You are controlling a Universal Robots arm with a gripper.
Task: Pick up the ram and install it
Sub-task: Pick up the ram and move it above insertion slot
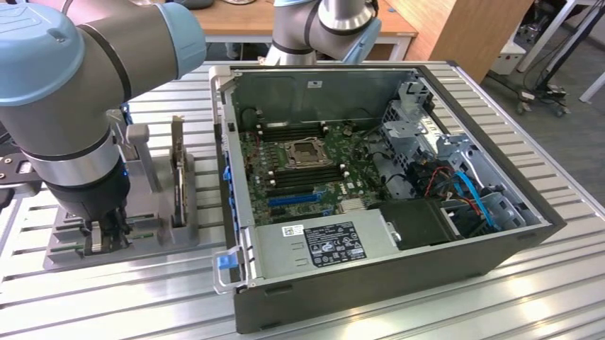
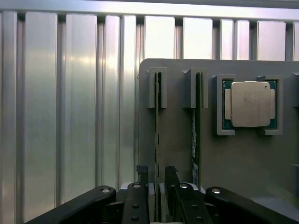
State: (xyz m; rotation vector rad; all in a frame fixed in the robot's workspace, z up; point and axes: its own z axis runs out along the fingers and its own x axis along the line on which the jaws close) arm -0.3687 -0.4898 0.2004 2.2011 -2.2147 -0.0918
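I should next grip the ram stick by the bare upper edge [image 2: 157, 183] between the holder's grey posts, because the posts hold the stick at its ends.
Two ram sticks stand on edge in slots of a grey holder [image 2: 233, 158]. My gripper [image 2: 157, 175] is lowered over the middle of one ram stick [image 2: 157, 121], with a black finger [image 2: 142, 173] on each side of it and small gaps still showing, so it is open. The other ram stick [image 2: 196, 126] stands one slot over. In the exterior view the gripper [image 1: 104, 237] is down at the holder [image 1: 142, 244], to the exterior view's left of the open computer case [image 1: 529, 234]. The motherboard's memory slots [image 1: 283, 131] lie inside the case.
A processor chip [image 2: 251, 103] rests in a pocket of the holder. An upright expansion card [image 1: 177, 170] stands in the holder close beside the arm. The case holds a power supply [image 1: 321, 241], drive cage and cables. Everything sits on a ribbed aluminium table [image 1: 113, 304].
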